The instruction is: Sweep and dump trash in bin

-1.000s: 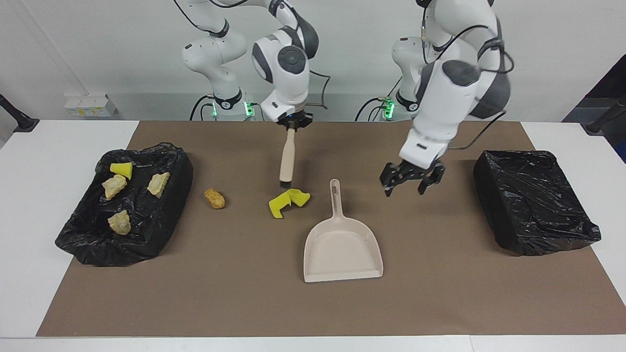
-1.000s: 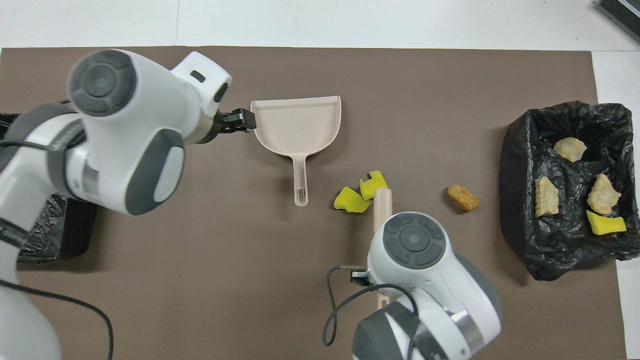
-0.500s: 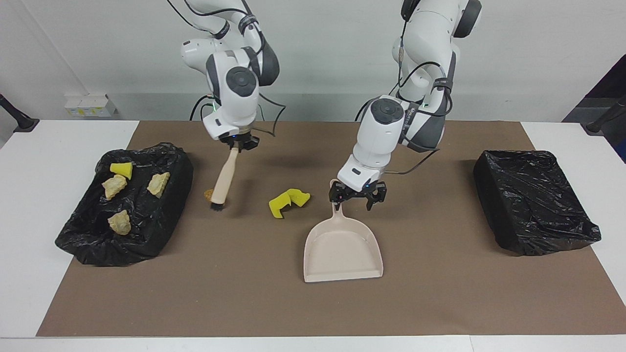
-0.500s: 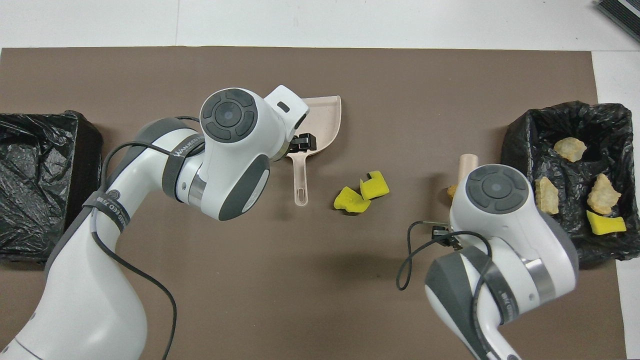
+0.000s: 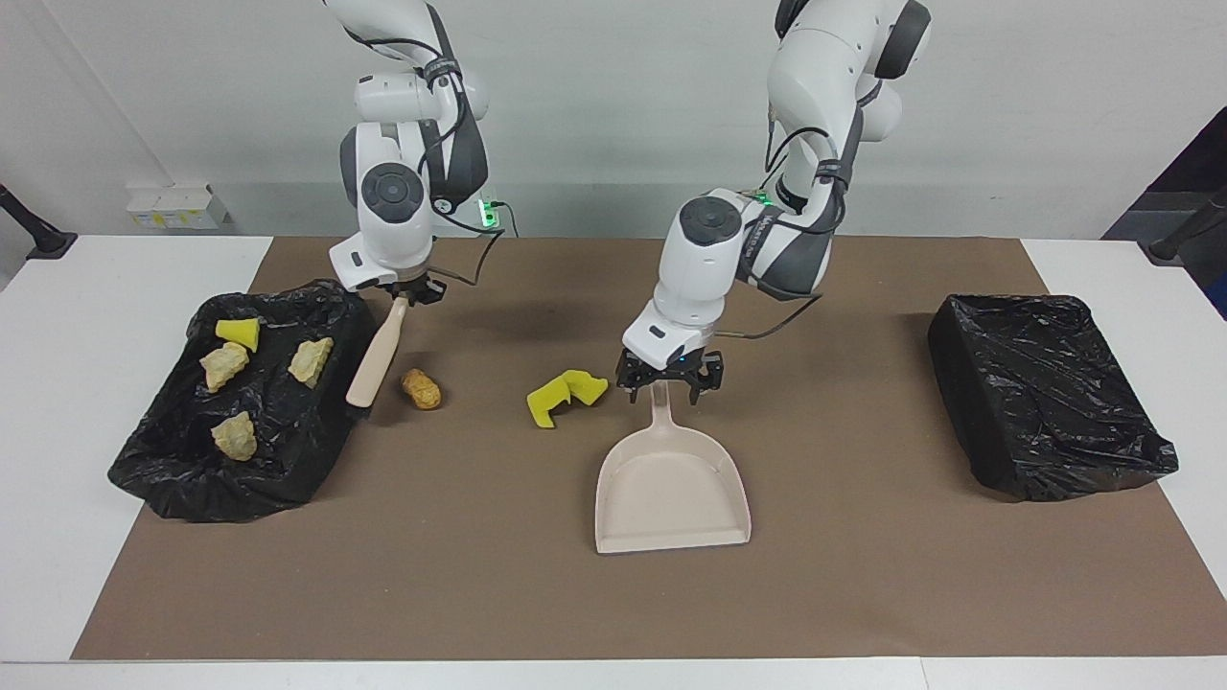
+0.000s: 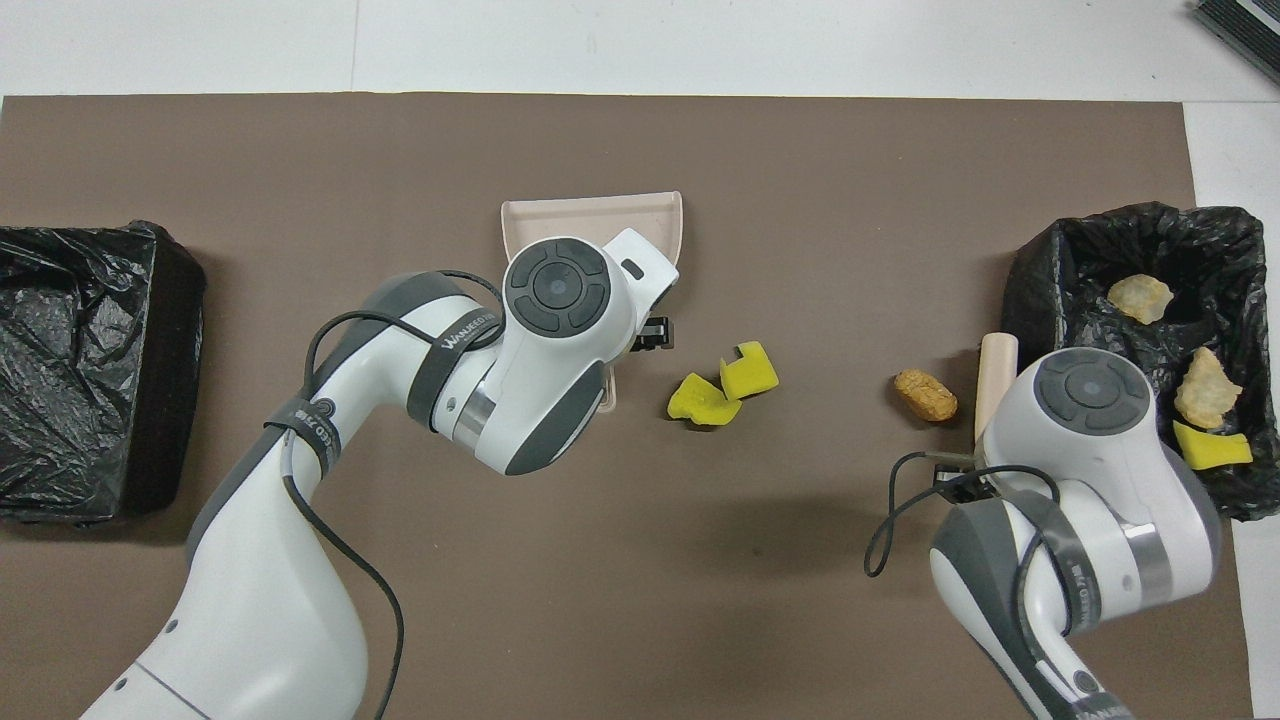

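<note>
Next, my left gripper grabs the beige dustpan by its narrow handle (image 6: pixel 609 391), since the pan (image 6: pixel 595 220) spreads far wider than the span of my fingers.
The beige brush (image 5: pixel 376 353) hangs tilted from my right gripper (image 5: pixel 408 291), which is shut on its handle's top. Its bristle end hangs in the air beside the golden-brown nugget (image 5: pixel 421 389), at the edge of the trash-filled bin (image 5: pixel 288 460). Two yellow sponge pieces (image 5: pixel 566 393) lie beside the handle of the beige dustpan (image 5: pixel 671 484). My left gripper (image 5: pixel 669 380) is open, low over that handle's end, with a finger on either side of it. In the overhead view the left arm hides most of the dustpan (image 6: pixel 590 206); the sponge (image 6: pixel 725 385), nugget (image 6: pixel 925 395) and brush handle (image 6: pixel 996 380) show.
The bin (image 6: pixel 1035 320) at the right arm's end holds beige chunks (image 5: pixel 223 364) and a yellow piece (image 5: pixel 238 333). A second black-lined bin (image 5: pixel 1045 393) stands at the left arm's end. A brown mat (image 5: pixel 479 575) covers the table.
The right gripper swung the brush from the sponge pieces past the nugget toward the filled bin. The left gripper came in from beside the dustpan and dropped over its handle's end, staying open.
</note>
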Available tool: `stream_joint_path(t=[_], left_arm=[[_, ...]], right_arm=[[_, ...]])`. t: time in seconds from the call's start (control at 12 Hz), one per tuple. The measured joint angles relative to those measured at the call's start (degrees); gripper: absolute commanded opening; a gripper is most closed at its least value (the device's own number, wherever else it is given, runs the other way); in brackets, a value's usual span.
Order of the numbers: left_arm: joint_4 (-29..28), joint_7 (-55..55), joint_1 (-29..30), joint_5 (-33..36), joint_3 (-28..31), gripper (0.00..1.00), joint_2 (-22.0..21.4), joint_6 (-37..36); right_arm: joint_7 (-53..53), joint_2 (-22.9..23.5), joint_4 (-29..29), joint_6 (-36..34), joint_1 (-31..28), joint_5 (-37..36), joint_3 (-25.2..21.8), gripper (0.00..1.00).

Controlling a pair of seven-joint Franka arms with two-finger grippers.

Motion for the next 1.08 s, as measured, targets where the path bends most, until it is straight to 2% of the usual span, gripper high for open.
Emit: stream_joint_path(t=[0.25,0.33,0.42,0.5,0.58,0.67,0.75,1.08], left_arm=[[-2.2,0.0,-0.1,0.1,0.1,1.00,0.0,0.5],[-2.4,0.0,-0.1,0.1,0.1,0.82,0.0,0.5],[-2.5,0.0,-0.2,0.4,0.1,0.74,0.0,0.3],[-2.5,-0.1,-0.3,0.8,0.2,0.72,-0.1,0.0],[-2.4,-0.1,-0.3,1.1,0.2,0.49,-0.4,-0.7],[-2.4,-0.1,-0.3,1.1,0.2,0.13,-0.9,-1.6],[-2.4,-0.2,-0.3,1.2,0.2,0.00,-1.4,-2.2],[-2.4,-0.3,-0.3,1.2,0.4,0.00,-1.9,-2.5]], right_arm=[[-1.2,0.0,-0.9,1.9,4.2,4.0,0.7,0.00],[-1.4,0.0,-0.9,3.6,6.3,6.4,0.8,0.00],[-1.4,0.0,-0.9,4.8,7.9,8.2,0.9,0.00],[-1.5,0.0,-0.7,5.3,9.3,9.7,1.0,0.00],[-2.2,0.0,-0.4,5.3,10.3,11.4,1.1,0.00],[-3.8,0.0,-0.3,5.4,11.4,13.3,1.1,0.00],[-4.7,0.2,-0.3,5.6,12.8,15.2,1.1,0.00],[-4.8,2.0,2.6,6.5,18.6,20.5,1.3,0.00]])
